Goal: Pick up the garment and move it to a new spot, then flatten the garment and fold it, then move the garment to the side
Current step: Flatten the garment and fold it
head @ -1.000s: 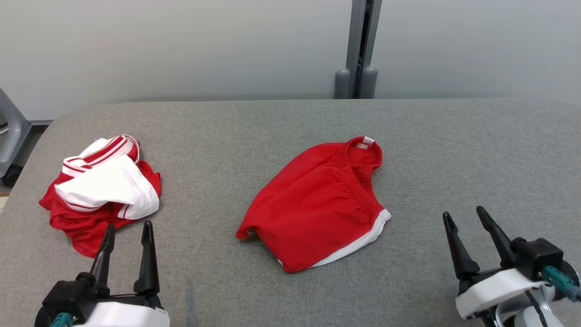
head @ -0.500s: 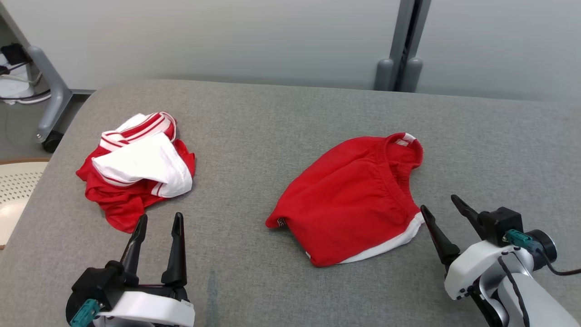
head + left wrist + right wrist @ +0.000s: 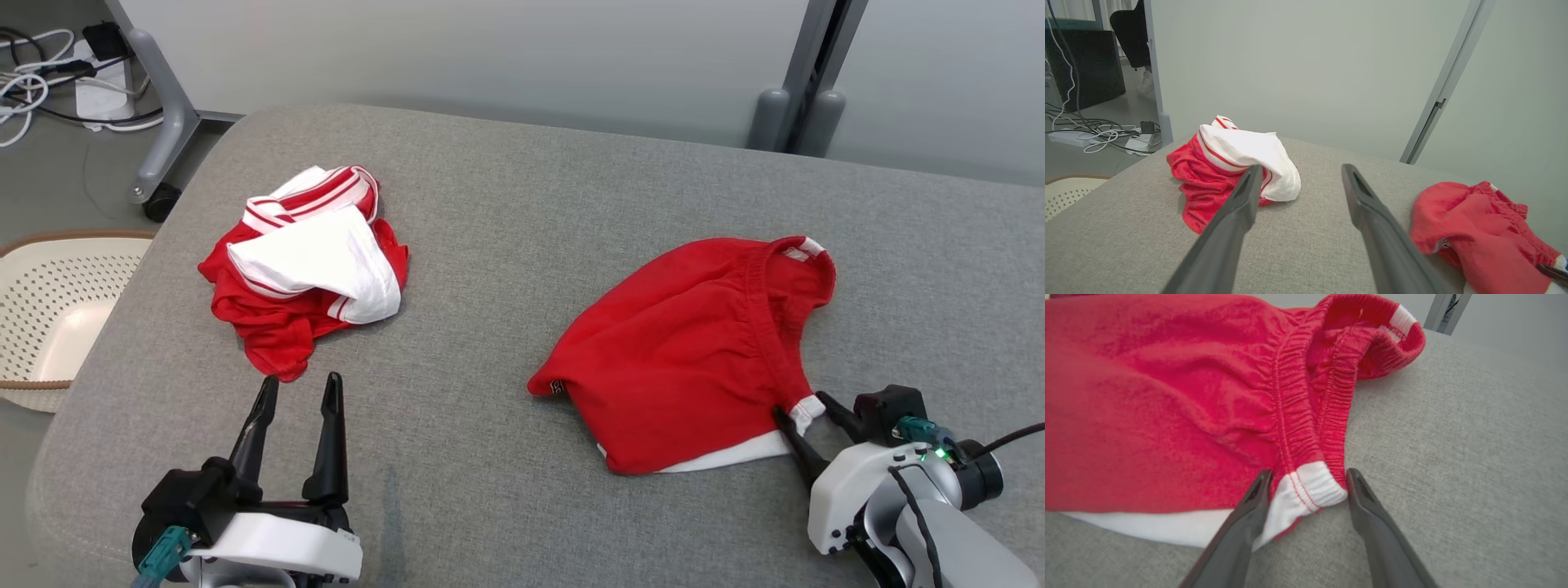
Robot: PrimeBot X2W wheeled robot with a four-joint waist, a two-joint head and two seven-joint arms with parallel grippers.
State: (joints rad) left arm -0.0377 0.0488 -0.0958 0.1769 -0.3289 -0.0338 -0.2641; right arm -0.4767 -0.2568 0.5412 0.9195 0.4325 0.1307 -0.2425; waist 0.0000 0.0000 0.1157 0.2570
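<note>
The right gripper grabs the shorts [image 3: 676,353] by the white-edged waistband corner [image 3: 805,407] next, to move and flatten them.
The garment, a pair of red shorts [image 3: 694,351] with a white hem and an elastic waistband, lies rumpled on the grey padded table [image 3: 506,212], right of centre. My right gripper [image 3: 804,406] is open at its near right corner. In the right wrist view its fingers [image 3: 1249,510] stand on either side of the white waistband corner [image 3: 1310,488], close against the cloth. My left gripper [image 3: 300,380] is open and holds nothing, raised above the table at the near left, short of a second garment. The shorts [image 3: 1478,232] also appear at the right of the left wrist view.
A crumpled red and white garment [image 3: 306,269] lies at the table's left, ahead of my left gripper [image 3: 1301,167]. A cream perforated basket [image 3: 49,310] sits on the floor past the left edge. Cables [image 3: 33,82] and a wheeled frame leg [image 3: 167,139] lie beyond it.
The head camera has turned left, so everything has shifted right in its view. My right gripper has moved left to the shorts and now straddles the waistband corner. The left gripper has stayed open.
</note>
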